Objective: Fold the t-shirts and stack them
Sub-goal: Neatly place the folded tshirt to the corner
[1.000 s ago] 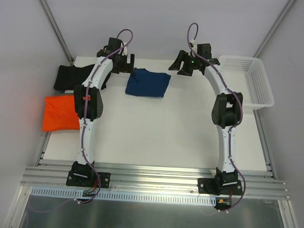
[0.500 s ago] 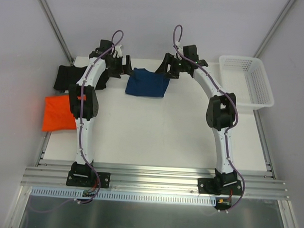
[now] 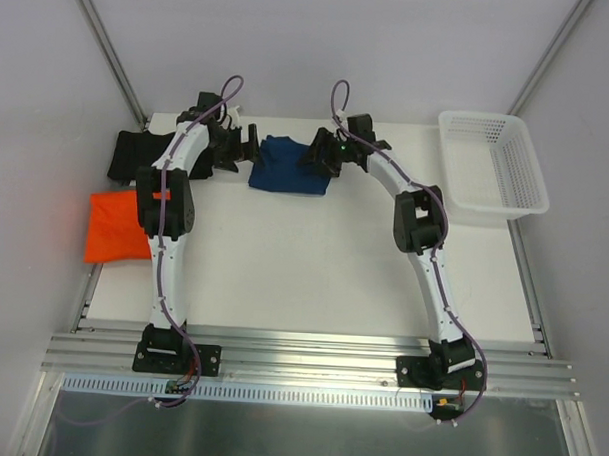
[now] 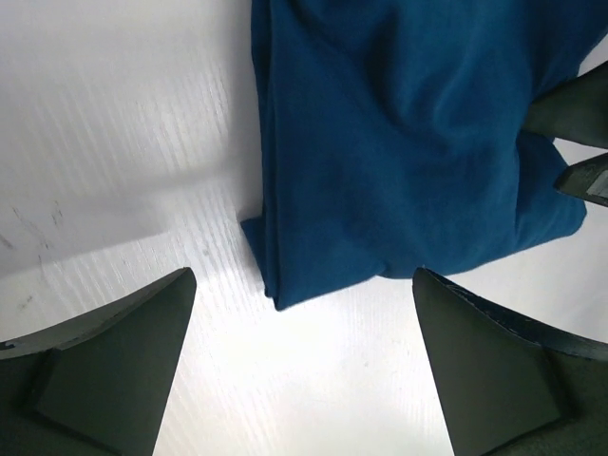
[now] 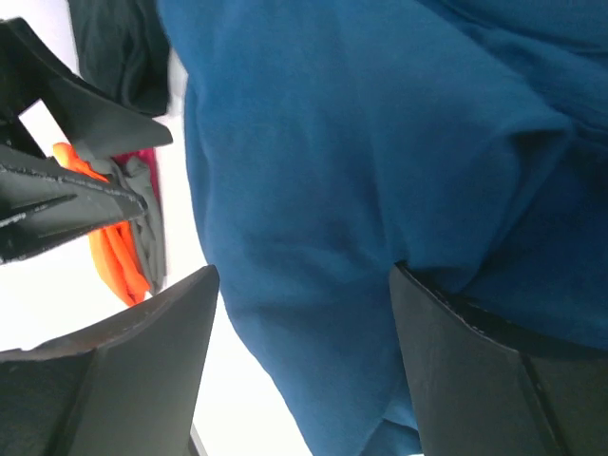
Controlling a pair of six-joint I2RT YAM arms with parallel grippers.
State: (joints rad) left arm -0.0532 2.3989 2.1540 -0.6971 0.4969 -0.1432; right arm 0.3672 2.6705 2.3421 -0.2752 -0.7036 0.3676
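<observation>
The folded navy blue t-shirt goes on the stack over the orange one next, so the left gripper will grab it by its edge facing the black t-shirt.
The navy blue t-shirt [image 3: 290, 164] lies folded at the back middle of the table. My left gripper [image 3: 243, 146] is open at its left edge. In the left wrist view the shirt's corner [image 4: 285, 285] lies just beyond the open gripper [image 4: 304, 351], with bare table between the fingers. My right gripper [image 3: 323, 154] is open over the shirt's right edge. In the right wrist view blue cloth [image 5: 380, 142] fills the gap of the gripper [image 5: 304, 361]. The black t-shirt [image 3: 132, 154] lies at the back left. The orange t-shirt [image 3: 117, 226] lies folded in front of it.
A white lattice basket [image 3: 491, 175] stands at the back right edge of the table. The right gripper's fingers [image 4: 570, 114] show at the right edge of the left wrist view. The left gripper [image 5: 57, 190] shows at the left of the right wrist view.
Both grippers have moved down toward the navy shirt, the left at its left edge, the right from beside it onto its right edge. The navy shirt has shifted slightly to the left.
</observation>
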